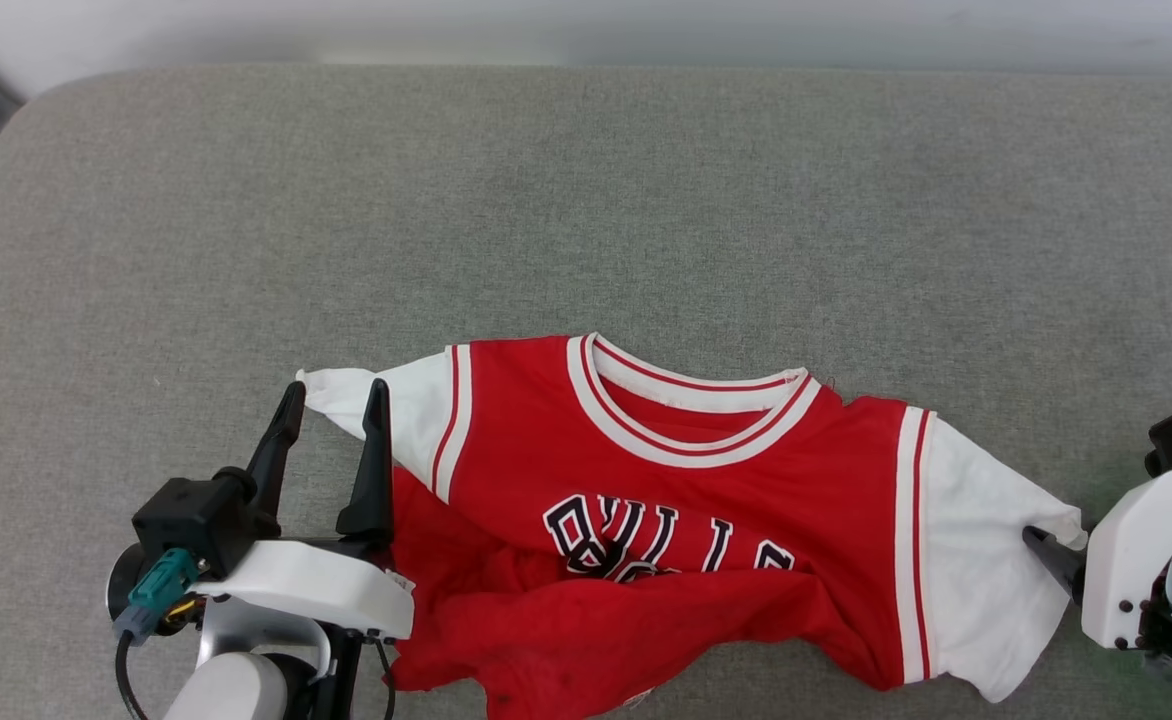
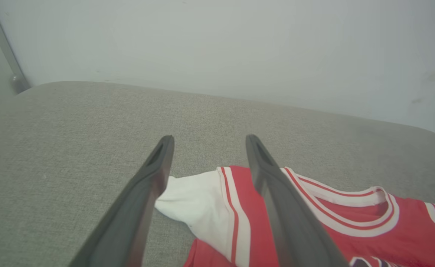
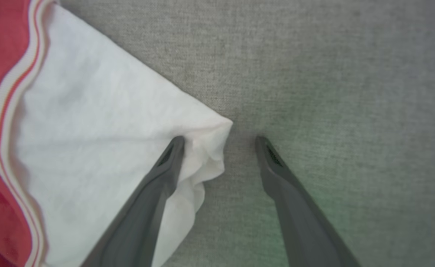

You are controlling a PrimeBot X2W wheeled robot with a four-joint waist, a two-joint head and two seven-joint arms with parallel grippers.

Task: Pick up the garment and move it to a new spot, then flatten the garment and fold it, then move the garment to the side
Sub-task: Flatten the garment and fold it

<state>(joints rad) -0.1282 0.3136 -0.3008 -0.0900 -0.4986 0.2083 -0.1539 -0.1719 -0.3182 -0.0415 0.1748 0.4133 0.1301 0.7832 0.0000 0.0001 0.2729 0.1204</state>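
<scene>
Next, my left gripper grabs the garment by its white sleeve tip (image 1: pixel 327 386) (image 2: pixel 171 195), which gathers into a narrow fold while the red chest spreads flat.
The garment (image 1: pixel 686 480) is a red T-shirt with white sleeves and striped trim, lying front up on the grey cushion, its lower part bunched up over the chest print. My left gripper (image 1: pixel 336 398) is open over the tip of the left sleeve (image 2: pixel 202 204), holding nothing. In the left wrist view its fingers (image 2: pixel 154 178) frame that white sleeve from above. My right gripper (image 3: pixel 221 139) is open at the tip of the other sleeve (image 3: pixel 91 111), one finger (image 3: pixel 165 167) resting over the white cloth and the other over bare cushion. In the head view one dark fingertip (image 1: pixel 1036 540) touches that sleeve's corner.
The grey upholstered surface (image 1: pixel 586 200) stretches wide behind the garment, with a rounded far-left corner. A pale wall (image 2: pixel 217 44) stands right behind it, and a dark upright strip (image 2: pixel 2 48) runs at the far left.
</scene>
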